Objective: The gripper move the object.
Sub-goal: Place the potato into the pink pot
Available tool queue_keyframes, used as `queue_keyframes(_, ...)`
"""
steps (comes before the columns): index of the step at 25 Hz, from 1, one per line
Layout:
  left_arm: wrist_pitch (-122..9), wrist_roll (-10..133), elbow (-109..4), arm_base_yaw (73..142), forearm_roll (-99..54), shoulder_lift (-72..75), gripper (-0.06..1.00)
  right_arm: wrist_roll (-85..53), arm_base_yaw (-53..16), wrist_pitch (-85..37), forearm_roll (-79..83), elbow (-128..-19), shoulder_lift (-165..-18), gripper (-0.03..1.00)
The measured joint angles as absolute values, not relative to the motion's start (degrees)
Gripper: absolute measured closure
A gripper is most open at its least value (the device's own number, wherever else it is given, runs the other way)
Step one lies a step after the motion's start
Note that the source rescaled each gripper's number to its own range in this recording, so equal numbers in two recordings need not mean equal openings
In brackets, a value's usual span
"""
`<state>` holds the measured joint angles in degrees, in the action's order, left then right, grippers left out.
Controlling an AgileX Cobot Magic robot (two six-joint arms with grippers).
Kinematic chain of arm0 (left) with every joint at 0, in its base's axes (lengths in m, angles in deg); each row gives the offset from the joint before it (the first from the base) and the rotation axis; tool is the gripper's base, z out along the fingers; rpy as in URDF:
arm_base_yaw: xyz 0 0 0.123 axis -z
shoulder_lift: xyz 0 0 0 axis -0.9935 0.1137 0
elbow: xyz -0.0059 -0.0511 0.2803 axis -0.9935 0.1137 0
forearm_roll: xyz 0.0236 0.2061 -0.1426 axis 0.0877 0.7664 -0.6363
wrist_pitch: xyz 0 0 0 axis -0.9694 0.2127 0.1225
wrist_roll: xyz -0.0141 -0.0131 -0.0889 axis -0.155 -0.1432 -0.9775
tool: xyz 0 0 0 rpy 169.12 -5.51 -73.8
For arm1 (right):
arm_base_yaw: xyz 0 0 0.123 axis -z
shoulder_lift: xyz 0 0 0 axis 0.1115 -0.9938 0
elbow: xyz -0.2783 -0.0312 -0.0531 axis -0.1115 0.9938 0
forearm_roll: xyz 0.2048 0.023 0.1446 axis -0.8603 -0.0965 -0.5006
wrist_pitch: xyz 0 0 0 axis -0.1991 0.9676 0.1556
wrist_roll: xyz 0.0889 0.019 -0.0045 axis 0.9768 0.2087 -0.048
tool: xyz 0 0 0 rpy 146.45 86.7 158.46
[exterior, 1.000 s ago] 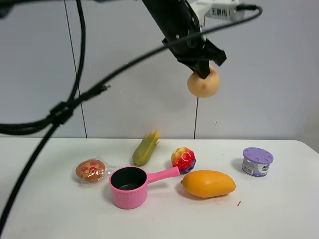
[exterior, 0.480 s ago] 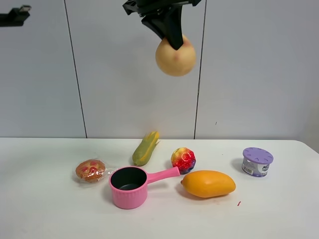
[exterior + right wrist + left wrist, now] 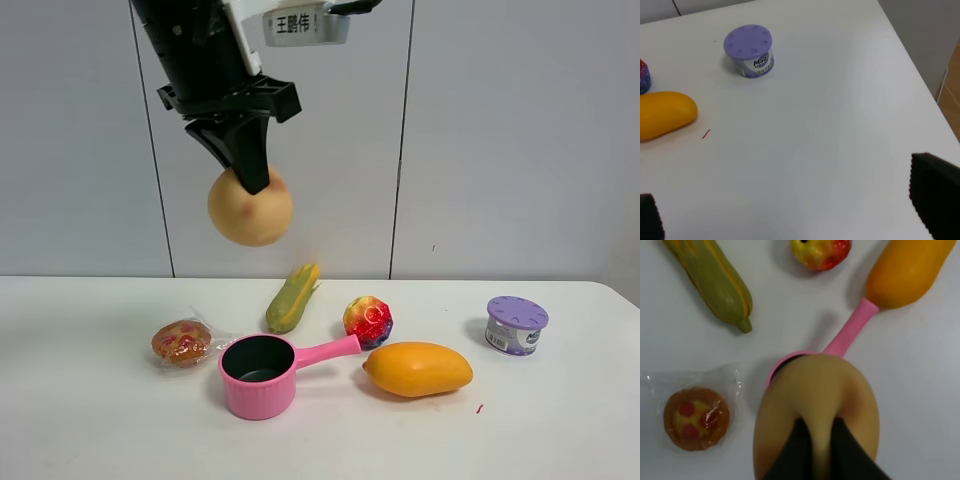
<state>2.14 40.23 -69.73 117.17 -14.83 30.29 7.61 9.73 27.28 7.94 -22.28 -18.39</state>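
Note:
The potato's lower edge (image 3: 252, 239) hangs a wide gap above the pink pot's rim. For now, my left gripper keeps hold of the potato until it is lower.
My left gripper (image 3: 252, 172) is shut on the tan-beige potato (image 3: 250, 208) and holds it high in the air, above the left part of the table. In the left wrist view the two black fingers (image 3: 790, 452) clamp the potato (image 3: 815, 395), which hangs over the pink pot (image 3: 850, 330) below. My right gripper (image 3: 790, 210) is open and empty over the right end of the table; only its two fingertips show at the frame's edges.
On the white table (image 3: 560, 430) lie a pink pot (image 3: 260, 375), a large orange mango (image 3: 417, 368), a red-yellow speckled ball (image 3: 367, 320), a corn cob (image 3: 292, 297), a wrapped pastry (image 3: 182, 342) and a purple-lidded can (image 3: 516, 325). The table's right edge (image 3: 910, 60) is near the right gripper.
My left gripper has carried the potato leftward and downward, from high over the middle to above the pink pot's side. The things on the table have not moved.

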Motion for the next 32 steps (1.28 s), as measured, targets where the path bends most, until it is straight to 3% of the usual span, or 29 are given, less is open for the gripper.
queue_keyframes(9,-27.85,46.51,-38.71,116.48,-15.06,19.64,0.94,7.61,9.73,27.28,7.94,-22.28,-18.39,-0.03)
queue_keyframes(16,-50.84,46.85,-23.48,116.48,-15.05,19.71,0.94,7.61,9.73,27.28,7.94,-22.28,-18.39,-0.03)
queue_keyframes(21,-60.09,46.85,-21.48,116.48,-15.05,23.12,0.94,7.61,9.73,27.28,7.94,-22.28,-18.39,-0.03)
queue_keyframes(32,-65.53,46.88,-21.39,116.48,-15.05,31.12,0.94,7.61,9.73,27.28,7.94,-22.28,-18.39,-0.03)
